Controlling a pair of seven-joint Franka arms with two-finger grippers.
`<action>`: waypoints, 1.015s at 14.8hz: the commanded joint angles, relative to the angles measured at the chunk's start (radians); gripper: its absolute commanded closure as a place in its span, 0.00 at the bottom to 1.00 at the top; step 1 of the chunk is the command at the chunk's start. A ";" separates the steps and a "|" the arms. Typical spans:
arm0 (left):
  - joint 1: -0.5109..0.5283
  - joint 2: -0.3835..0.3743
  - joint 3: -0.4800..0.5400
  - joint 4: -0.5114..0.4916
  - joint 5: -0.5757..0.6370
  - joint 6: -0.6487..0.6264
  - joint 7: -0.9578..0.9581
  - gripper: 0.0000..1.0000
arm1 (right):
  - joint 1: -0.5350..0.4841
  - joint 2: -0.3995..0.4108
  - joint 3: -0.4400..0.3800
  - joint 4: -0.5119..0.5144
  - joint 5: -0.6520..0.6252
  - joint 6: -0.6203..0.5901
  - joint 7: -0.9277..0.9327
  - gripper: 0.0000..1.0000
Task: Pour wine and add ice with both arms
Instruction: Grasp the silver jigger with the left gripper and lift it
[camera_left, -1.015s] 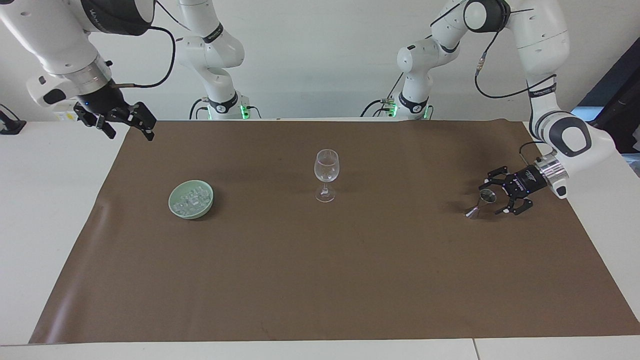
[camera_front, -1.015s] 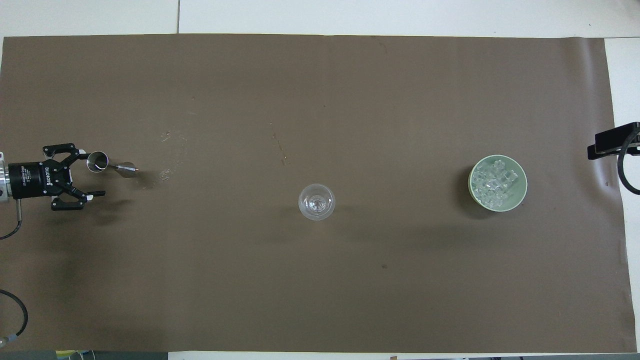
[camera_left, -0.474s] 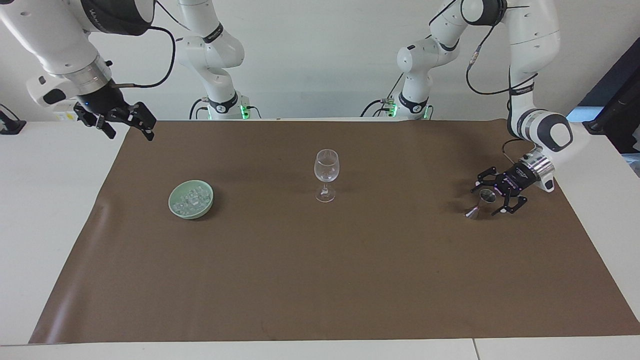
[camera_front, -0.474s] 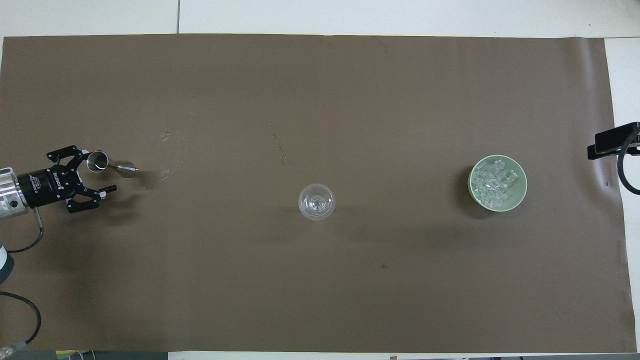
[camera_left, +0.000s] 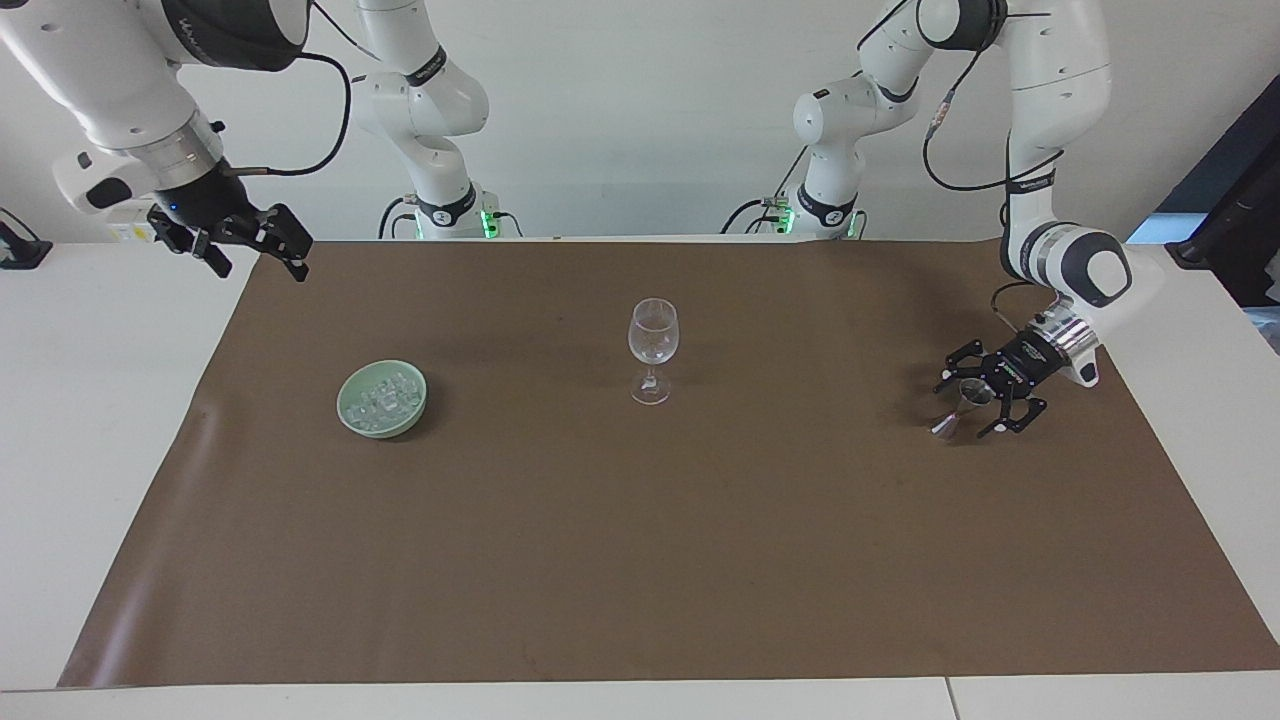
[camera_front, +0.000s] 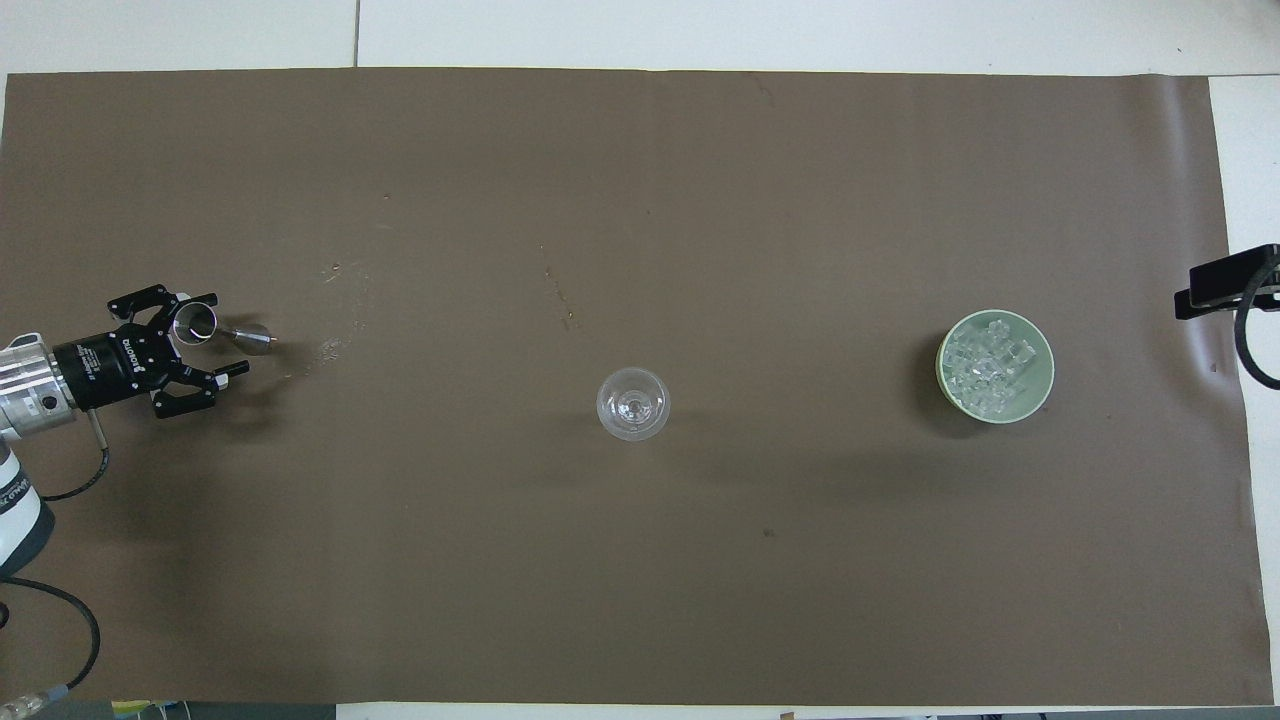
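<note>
The left gripper should close on the jigger now: its fingers are on both sides of the jigger's narrow middle (camera_front: 224, 330), so they would hold the jigger.
The small steel jigger (camera_left: 962, 400) for the wine stands on the brown mat (camera_left: 700, 540) at the left arm's end; no liquid can be made out. My left gripper (camera_left: 965, 408) is low over the mat and open, its fingers on either side of the jigger (camera_front: 196, 323). The ice (camera_left: 385, 395) lies heaped as clear cubes in a pale green bowl (camera_left: 343, 408) toward the right arm's end. A clear stemmed wine glass (camera_left: 652, 345) stands mid-mat. My right gripper (camera_left: 260, 270) waits open, raised over the mat's corner by the robots.
In the overhead view the glass (camera_front: 633, 403) sits between the left gripper (camera_front: 225, 333) and the ice bowl (camera_front: 1046, 350). A few pale smears (camera_front: 330, 345) mark the mat (camera_front: 640, 560) beside the jigger. White table surrounds the mat.
My left gripper has slid forward and turned at the wrist, so its open fingers now straddle the jigger. The jigger, glass, bowl and right arm have not moved.
</note>
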 joint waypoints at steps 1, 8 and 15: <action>-0.008 -0.034 0.005 -0.037 -0.023 0.025 0.019 0.21 | -0.004 -0.018 0.001 -0.018 0.010 -0.006 -0.020 0.00; 0.025 -0.037 0.004 -0.037 -0.046 -0.003 0.019 1.00 | -0.004 -0.018 0.001 -0.018 0.010 -0.006 -0.020 0.00; 0.056 -0.085 0.005 -0.037 -0.071 -0.130 0.034 1.00 | -0.004 -0.018 0.001 -0.018 0.010 -0.006 -0.020 0.00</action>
